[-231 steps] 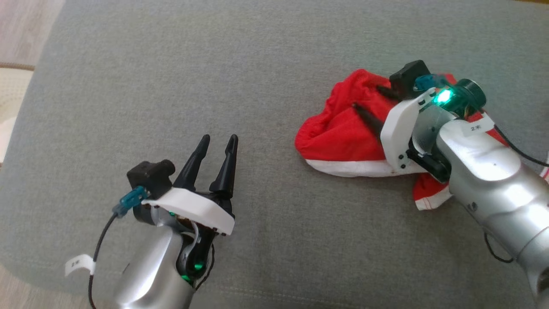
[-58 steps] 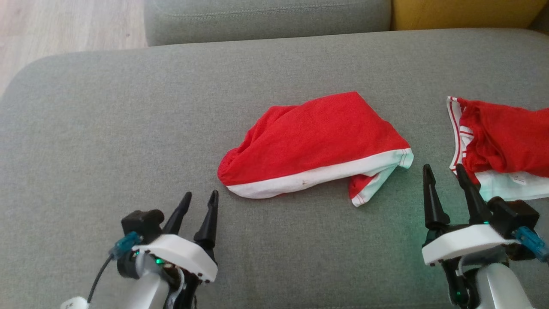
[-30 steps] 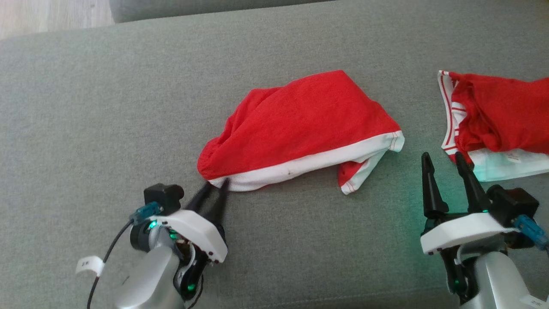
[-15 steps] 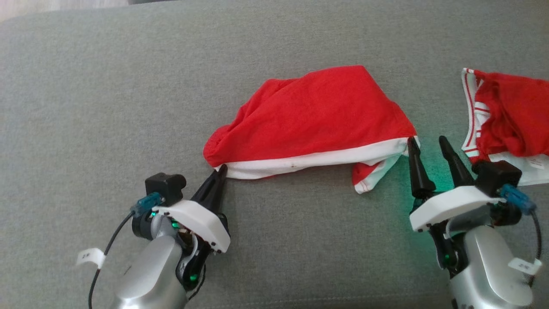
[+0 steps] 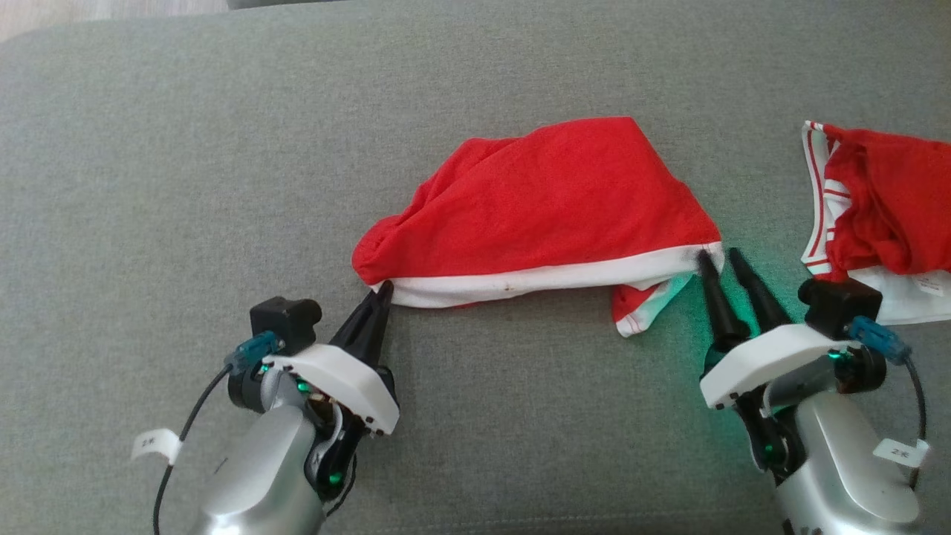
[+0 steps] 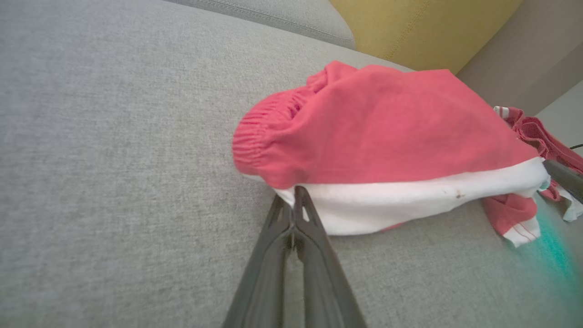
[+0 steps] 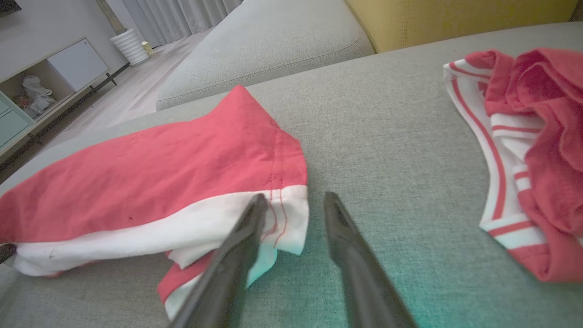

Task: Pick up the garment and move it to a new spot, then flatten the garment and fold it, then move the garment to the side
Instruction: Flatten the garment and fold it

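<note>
My right gripper needs to pinch the garment next by its white hem corner (image 5: 711,253), because that corner stands up off the seat while the red cloth (image 5: 553,200) lies slack.
The garment (image 5: 550,200) is red with a white hem band and lies crumpled in the middle of the grey sofa seat (image 5: 186,163). My left gripper (image 5: 384,291) is shut on the left end of the white band; in the left wrist view its tips (image 6: 297,197) pinch the hem of the garment (image 6: 387,136). My right gripper (image 5: 718,256) is at the band's right corner, still open. In the right wrist view the garment's (image 7: 159,173) white corner sits between the two fingers of that gripper (image 7: 294,202).
A second red garment (image 5: 880,200) with white stripes lies bunched at the right, close to my right arm; the right wrist view has it too (image 7: 533,136). A yellow cushion (image 6: 423,32) and another grey cushion (image 7: 264,50) stand behind the seat.
My left gripper closed on the band's left end. My right gripper moved forward and left to the band's right corner, and its fingers have narrowed.
</note>
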Motion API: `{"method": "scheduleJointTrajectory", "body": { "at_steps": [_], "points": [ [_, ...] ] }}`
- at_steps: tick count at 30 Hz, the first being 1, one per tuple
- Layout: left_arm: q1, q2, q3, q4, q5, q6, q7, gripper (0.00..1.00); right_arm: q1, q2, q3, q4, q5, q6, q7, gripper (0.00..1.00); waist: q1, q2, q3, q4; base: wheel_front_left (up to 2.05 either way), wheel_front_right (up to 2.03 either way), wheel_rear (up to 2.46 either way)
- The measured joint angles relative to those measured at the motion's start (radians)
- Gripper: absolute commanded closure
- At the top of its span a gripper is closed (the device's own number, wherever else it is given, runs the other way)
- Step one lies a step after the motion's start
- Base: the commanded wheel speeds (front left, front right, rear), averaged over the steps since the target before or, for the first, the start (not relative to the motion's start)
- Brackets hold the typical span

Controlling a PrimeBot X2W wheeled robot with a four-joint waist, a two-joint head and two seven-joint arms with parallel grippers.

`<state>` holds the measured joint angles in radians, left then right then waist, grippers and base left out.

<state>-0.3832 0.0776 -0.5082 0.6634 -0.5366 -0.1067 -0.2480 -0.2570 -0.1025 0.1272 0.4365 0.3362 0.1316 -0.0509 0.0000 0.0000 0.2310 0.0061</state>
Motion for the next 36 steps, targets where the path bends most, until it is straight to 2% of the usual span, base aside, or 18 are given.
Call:
{"method": "scheduleJointTrajectory", "body": {
  "at_steps": [15, 26, 27, 29, 30, 34, 35, 36],
  "points": [
    [0.0, 0.004, 0.001, -0.008, 0.0, 0.002, 0.0, 1.0, 0.0, -0.044, 0.035, -0.011, 0.051, 0.0, -0.012, 1.0, 0.0, 0.0, -0.022, -0.006, 0.0, 0.0, 0.0],
    [0.016, 0.008, 0.004, -0.013, 0.0, 0.011, 0.0, 1.0, 0.054, -0.021, -0.06, -0.129, -0.049, 0.0, -0.093, 1.0, 0.0, 0.0, -0.074, -0.028, 0.0, 0.0, 0.0],
    [0.02, 0.008, 0.005, -0.013, 0.0, 0.011, 0.0, 1.0, 0.077, -0.011, -0.066, -0.14, -0.056, 0.0, -0.093, 0.76, 0.0, 0.0, -0.077, -0.032, 0.0, 0.0, 0.0],
    [0.029, 0.008, 0.006, -0.017, 0.0, 0.017, 0.0, 1.0, 0.121, 0.007, -0.077, -0.16, -0.067, 0.0, -0.093, 0.48, 0.0, 0.0, -0.083, -0.04, 0.0, 0.0, 0.0],
    [0.033, 0.009, 0.007, -0.017, 0.0, 0.019, 0.0, 1.0, 0.14, 0.012, -0.081, -0.172, -0.067, 0.0, -0.093, 0.0, 0.0, 0.0, -0.085, -0.044, 0.0, 0.0, 0.0],
    [0.037, 0.009, 0.011, -0.026, 0.0, 0.02, 0.0, 1.0, 0.177, 0.029, -0.092, -0.203, -0.083, 0.0, -0.093, 0.0, 0.0, 0.0, -0.089, -0.054, 0.0, 0.0, 0.0],
    [0.039, 0.009, 0.012, -0.028, 0.0, 0.025, 0.0, 0.89, 0.179, 0.032, -0.095, -0.209, -0.085, 0.0, -0.093, 0.0, 0.0, 0.0, -0.09, -0.055, 0.0, 0.0, 0.0],
    [0.043, 0.009, 0.019, -0.033, 0.0, 0.03, 0.0, 0.22, 0.181, 0.033, -0.097, -0.213, -0.087, 0.0, -0.093, 0.0, 0.0, 0.0, -0.091, -0.056, 0.0, 0.0, 0.0]
  ]
}}
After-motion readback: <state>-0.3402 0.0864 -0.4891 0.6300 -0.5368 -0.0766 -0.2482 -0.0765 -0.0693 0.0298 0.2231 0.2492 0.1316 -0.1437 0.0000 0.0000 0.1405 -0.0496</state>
